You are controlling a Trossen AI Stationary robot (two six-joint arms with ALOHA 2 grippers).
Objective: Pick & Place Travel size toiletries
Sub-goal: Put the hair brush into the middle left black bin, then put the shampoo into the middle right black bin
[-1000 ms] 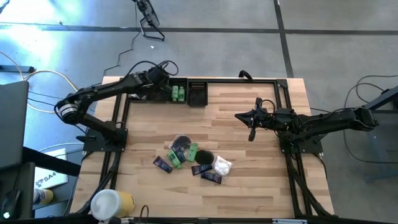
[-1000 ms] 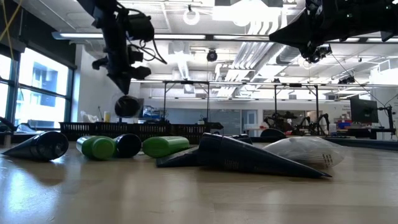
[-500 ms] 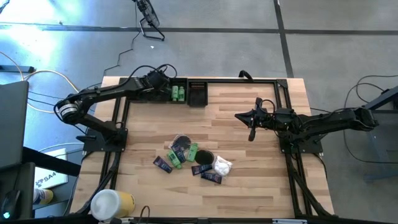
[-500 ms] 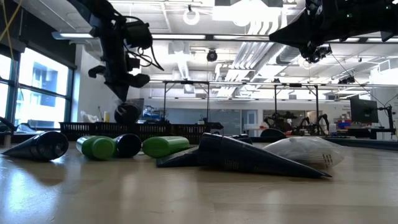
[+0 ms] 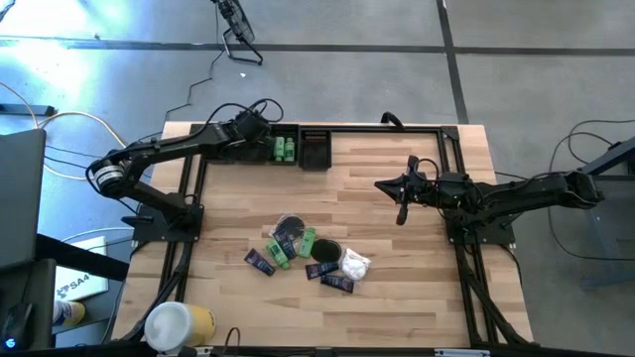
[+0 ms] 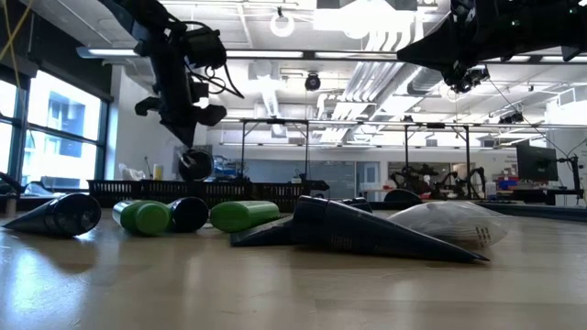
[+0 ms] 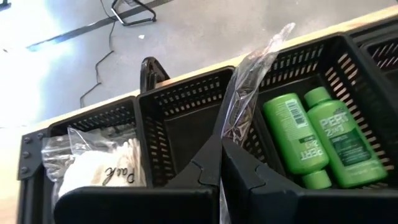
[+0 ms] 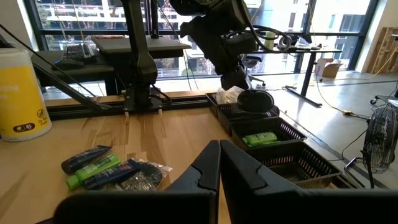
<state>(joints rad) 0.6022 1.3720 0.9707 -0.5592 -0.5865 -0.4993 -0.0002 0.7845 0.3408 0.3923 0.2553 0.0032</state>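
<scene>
The clear wrapper (image 7: 239, 99) hangs past my fingers over the middle basket (image 7: 191, 132), between the basket's slatted sides, so it is time for my left gripper to open.
My left gripper (image 5: 260, 127) hangs over the row of black baskets (image 5: 313, 149) at the table's far edge, shut on a clear wrapper holding a round black disc (image 8: 255, 99). One basket holds two green bottles (image 7: 317, 137), another a white packet (image 7: 93, 171); the compartment (image 7: 180, 134) between them is bare. More travel size toiletries (image 5: 303, 253) lie heaped on the wood near the table's middle: green bottles, dark tubes, a black disc and a white packet. My right gripper (image 5: 382, 184) hovers shut above the table's right half, holding nothing. My left gripper pinches the crinkled clear wrapper (image 7: 239, 99) between its two shut fingers, which slant down from the table's left toward the baskets. The black disc (image 6: 195, 165) hangs in the wrapper below the fingers, lifted clear above the baskets.
A large white-and-yellow cylinder (image 5: 179, 324) stands at the table's near left corner. A black frame (image 5: 451, 139) runs along the table's edges. Bare wood (image 5: 367, 169) lies between the baskets and the heap.
My left gripper has sunk a little toward the baskets and rolled slightly, staying shut on the wrapper; the black disc hangs lower than before.
</scene>
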